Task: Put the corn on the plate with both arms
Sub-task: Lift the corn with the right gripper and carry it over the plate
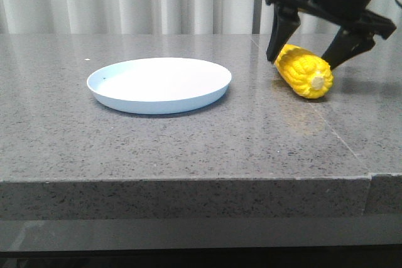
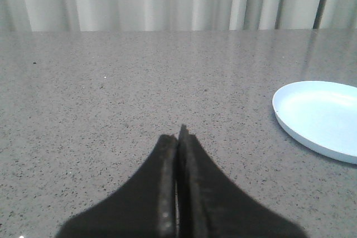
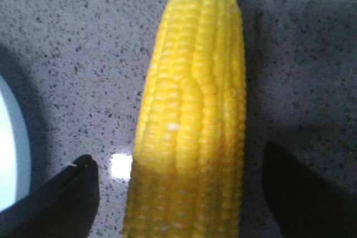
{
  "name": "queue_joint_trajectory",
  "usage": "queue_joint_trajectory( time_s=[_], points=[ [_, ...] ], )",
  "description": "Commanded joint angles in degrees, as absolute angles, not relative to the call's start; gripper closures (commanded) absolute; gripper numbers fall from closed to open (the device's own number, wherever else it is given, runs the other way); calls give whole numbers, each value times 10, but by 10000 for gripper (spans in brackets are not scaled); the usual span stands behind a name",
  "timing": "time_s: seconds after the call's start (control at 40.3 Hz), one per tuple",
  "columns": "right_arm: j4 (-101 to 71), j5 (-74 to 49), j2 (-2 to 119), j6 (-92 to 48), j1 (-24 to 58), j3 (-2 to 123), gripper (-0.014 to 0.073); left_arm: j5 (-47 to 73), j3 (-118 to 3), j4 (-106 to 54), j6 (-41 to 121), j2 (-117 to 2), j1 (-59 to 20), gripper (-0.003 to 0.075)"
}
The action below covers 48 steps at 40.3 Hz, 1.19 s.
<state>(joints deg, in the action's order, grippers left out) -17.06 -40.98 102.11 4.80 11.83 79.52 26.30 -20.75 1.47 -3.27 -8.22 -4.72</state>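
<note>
My fingers reach down on either side of the corn, so they would hold the corn if they closed now. My right gripper should close on the corn.
The yellow corn [image 1: 304,74] lies on the grey stone table, right of the pale blue-white plate [image 1: 159,84], its pale stub end toward the camera. My right gripper [image 1: 303,54] hangs over the corn's far part, open, one finger on each side and a gap to each. In the right wrist view the corn [image 3: 192,115] runs between the two dark fingertips [image 3: 67,199] without touching them. My left gripper [image 2: 178,137] is shut and empty, high over bare table to the left of the plate [image 2: 321,115]. It is out of the front view.
The table's front edge [image 1: 188,180] runs across the front view. A seam [image 1: 333,130] in the stone runs under the corn toward the front right. White curtains hang behind the table. The plate's rim [image 3: 11,154] shows at the edge of the right wrist view.
</note>
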Motion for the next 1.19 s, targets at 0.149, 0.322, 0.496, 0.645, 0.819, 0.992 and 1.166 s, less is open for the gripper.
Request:
queue_joint_trajectory(
  time_s=[0.149,0.322,0.496,0.645,0.819,0.992,1.166],
  points=[
    [-182,-410,990,42,117,816,274,222,-223,16,-32,-88,-51,741],
    [-184,-407,961,42,117,816,432,222,-223,16,-32,-88,-51,741],
    [-235,-394,916,42,121,816,431,222,-223,16,-32,-88,-51,741],
    [-282,-366,903,42,152,817,431,222,-223,16,-32,-88,-51,741],
    [-303,-325,920,42,219,817,431,222,-223,16,-32,-88,-51,741],
    [-327,-284,951,42,272,817,431,222,-223,16,-32,-88,-51,741],
    [-352,-266,986,42,288,817,430,222,-223,16,-32,-88,-51,741]
  ],
)
